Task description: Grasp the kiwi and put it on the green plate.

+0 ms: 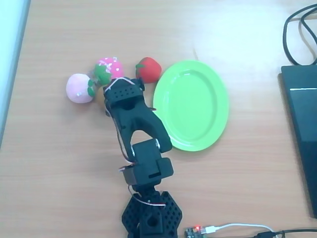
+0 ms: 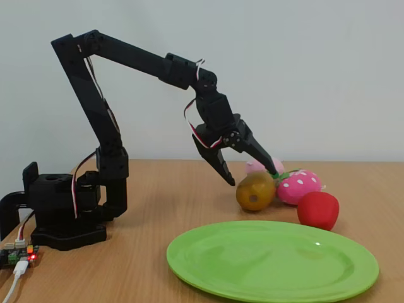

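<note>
The kiwi needs to be picked up next by its rounded sides with my gripper. Then my gripper needs to put the kiwi on the green plate (image 1: pixel 191 105).
The kiwi (image 2: pixel 255 192) is an olive-brown egg shape lying on the table with a pale spot facing the fixed camera. My black gripper (image 2: pixel 254 177) hangs open just above it, one finger down on its left side and the other reaching over its right toward the pink toys. From overhead the gripper (image 1: pixel 112 92) covers almost all of the kiwi. The green plate (image 1: pixel 191 105), a lime oval with a raised rim, lies to the right of the gripper with nothing on it, and sits in the foreground in the fixed view (image 2: pixel 273 260).
A pale pink peach toy (image 1: pixel 79 88), a pink white-dotted strawberry toy (image 1: pixel 108 68) and a red strawberry (image 1: pixel 148 69) crowd around the kiwi. The arm base (image 1: pixel 151 215) stands at the near edge. A dark laptop (image 1: pixel 302 129) and cables lie at the right.
</note>
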